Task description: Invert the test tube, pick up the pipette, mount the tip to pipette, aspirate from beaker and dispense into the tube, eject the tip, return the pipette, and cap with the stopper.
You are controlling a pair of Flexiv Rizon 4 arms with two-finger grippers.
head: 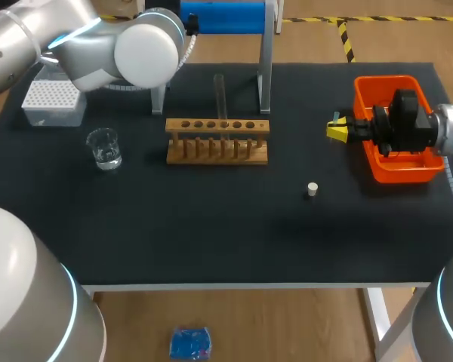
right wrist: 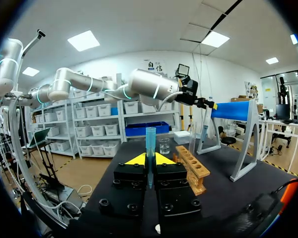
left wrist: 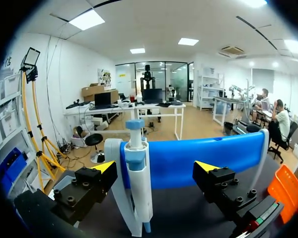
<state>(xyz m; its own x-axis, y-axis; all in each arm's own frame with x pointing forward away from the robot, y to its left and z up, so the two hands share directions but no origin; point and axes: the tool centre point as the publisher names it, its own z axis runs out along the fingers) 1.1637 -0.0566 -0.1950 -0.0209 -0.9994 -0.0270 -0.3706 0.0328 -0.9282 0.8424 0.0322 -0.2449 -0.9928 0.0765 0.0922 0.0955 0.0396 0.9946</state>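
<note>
I should next grab the pipette by its white body (left wrist: 140, 186) with my left gripper. Its nozzle then stays free to take the small blue tip.
A white pipette (left wrist: 138, 168) with a blue top hangs on the blue-barred stand (head: 219, 15) at the table's back. My left gripper (left wrist: 156, 168) is open around it, neither finger touching. In the head view that gripper (head: 190, 23) is mostly hidden by its arm. A clear test tube (head: 220, 94) stands upright in the wooden rack (head: 217, 140). My right gripper (head: 334, 130) hovers beside the orange bin (head: 396, 94), shut on a small blue pipette tip (right wrist: 150, 141) that stands up from its fingertips (right wrist: 149, 159). The white stopper (head: 312, 189) lies on the mat. The beaker (head: 104, 148) holds clear liquid.
A white tip box (head: 53, 102) sits at the back left, behind the beaker. The stand's metal posts (head: 266, 60) rise just behind the rack. The black mat (head: 211, 226) is bare in front of the rack.
</note>
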